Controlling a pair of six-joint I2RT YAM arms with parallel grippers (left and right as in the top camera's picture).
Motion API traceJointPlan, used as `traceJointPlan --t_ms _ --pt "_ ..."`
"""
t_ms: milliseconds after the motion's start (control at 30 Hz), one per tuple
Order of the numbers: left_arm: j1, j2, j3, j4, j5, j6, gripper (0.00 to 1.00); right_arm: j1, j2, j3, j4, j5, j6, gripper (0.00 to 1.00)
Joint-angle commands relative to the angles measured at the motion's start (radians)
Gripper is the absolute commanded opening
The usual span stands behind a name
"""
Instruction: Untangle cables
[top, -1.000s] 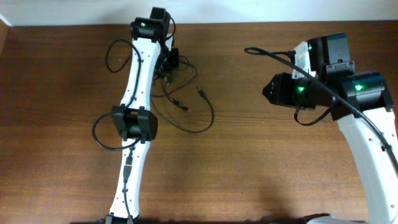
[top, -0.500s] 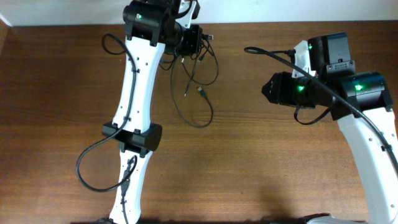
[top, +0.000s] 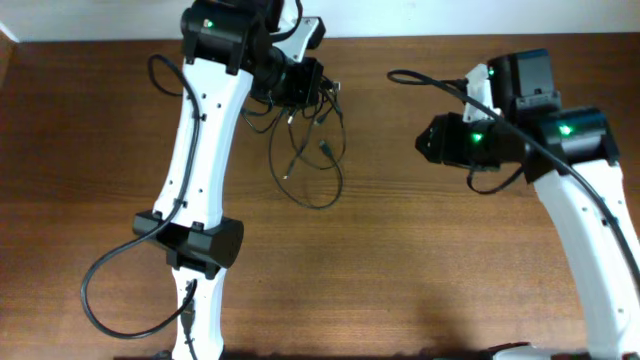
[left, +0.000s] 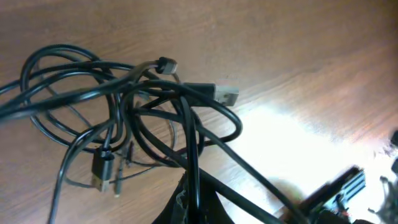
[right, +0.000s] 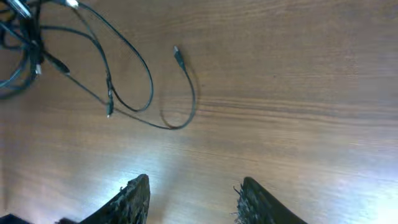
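The robot's right gripper will next grab the tangled heap away from the cord that the left gripper pinches, so that this cord can pull free.
The cables are a tangled bunch of thin black cords near the table's far edge, with a loop trailing down toward the middle. My left gripper is shut on the bunch. In the left wrist view its fingers pinch a cord, with the tangle and a silvery plug hanging over the wood. My right gripper is open and empty, well to the right of the cables. The right wrist view shows its spread fingers and the cable loop at upper left.
The brown wooden table fills the view, with a white wall strip along its far edge. The left arm's own thick black wiring loops out at the lower left. The right arm's thick cable arcs above its wrist.
My left gripper has lifted the cable bunch and carried it right, the trailing loop staying in about the same place. The right arm has shifted a little to the left.
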Motion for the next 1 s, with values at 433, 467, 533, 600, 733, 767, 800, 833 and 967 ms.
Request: traceJointPlan --t_ms 433,467,533,600,733,767,800,833,967 --pt "0.043 -0.046 0.001 0.017 0.335 0.058 0.0 0.163 0.153 0.002 0.552 -0.227 0.233 0.47" --pt "0.043 -0.046 0.001 0.022 0.371 0.059 0.0 0.169 0.156 0.002 0.557 -0.226 0.236 0.47" --pt "0.043 -0.046 0.001 0.036 0.452 0.059 0.0 0.188 0.175 0.002 0.582 -0.223 0.253 0.47" --pt "0.042 -0.046 0.001 0.035 0.457 0.059 0.0 0.2 0.194 0.002 0.593 -0.216 0.265 0.47" --pt "0.067 -0.047 0.001 0.072 0.584 0.059 0.0 0.209 0.251 0.002 0.594 -0.216 0.288 0.47" --pt "0.079 -0.047 0.001 0.09 0.625 0.055 0.0 0.215 0.264 0.002 0.595 -0.216 0.296 0.47" --pt "0.084 -0.047 0.001 0.104 0.635 0.043 0.0 0.22 0.269 0.002 0.6 -0.215 0.301 0.47" --pt "0.083 -0.047 0.001 0.112 0.636 0.038 0.0 0.227 0.272 0.002 0.607 -0.215 0.301 0.47" --pt "0.09 -0.047 0.001 0.126 0.636 0.032 0.0 0.238 0.274 0.002 0.614 -0.192 0.304 0.22"
